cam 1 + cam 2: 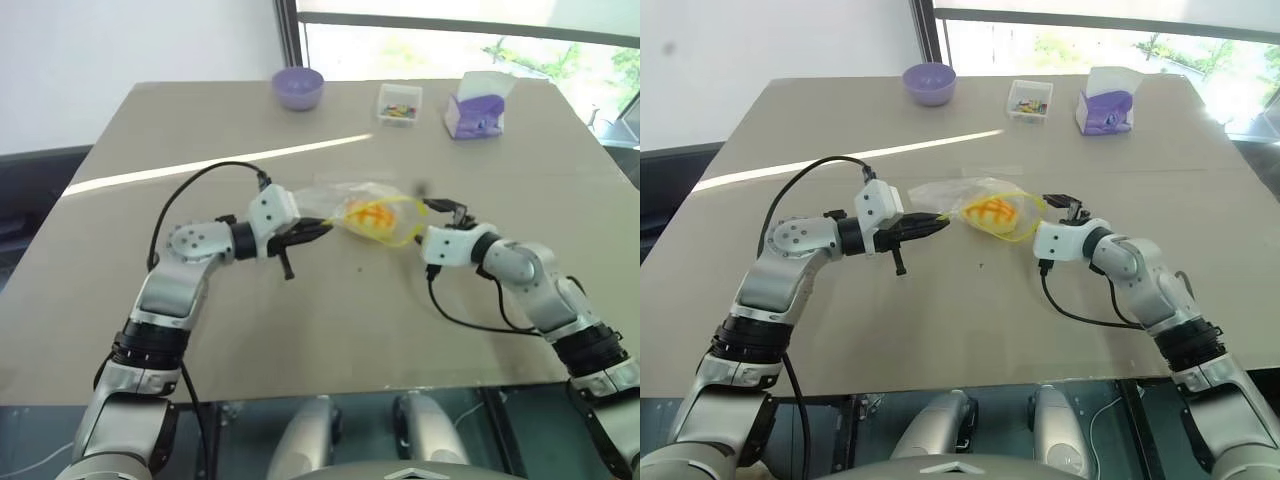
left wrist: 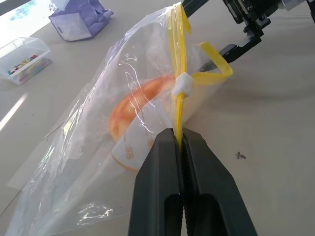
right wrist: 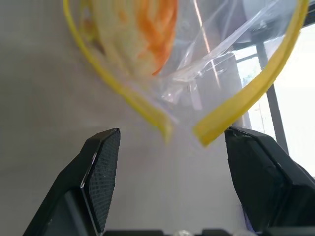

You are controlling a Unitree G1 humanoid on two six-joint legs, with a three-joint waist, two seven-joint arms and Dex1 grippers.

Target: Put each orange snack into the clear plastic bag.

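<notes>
The bag's clear film [image 1: 352, 193] sags loosely around the snack, so my right gripper next needs to pinch the yellow seal's jutting ends together.
The clear plastic bag [image 1: 352, 196] lies in the middle of the table, slightly lifted at its mouth. An orange snack [image 1: 990, 212] with a grid pattern sits inside it, seen through the film [image 2: 142, 105]. My left gripper [image 2: 179, 135] is shut on the bag's yellow seal strip [image 2: 177, 59] from the left side. On the bag's right, my right gripper [image 3: 172, 132] stands open. The loose yellow ends of the strip [image 3: 231, 110] hang just ahead of its fingers [image 3: 101, 162], not touching them.
At the table's far edge stand a purple bowl [image 1: 298, 87], a small clear box of colourful bits [image 1: 399, 104] and a purple and white tissue pack [image 1: 479, 105]. Black cables trail from both wrists over the tabletop [image 1: 330, 330].
</notes>
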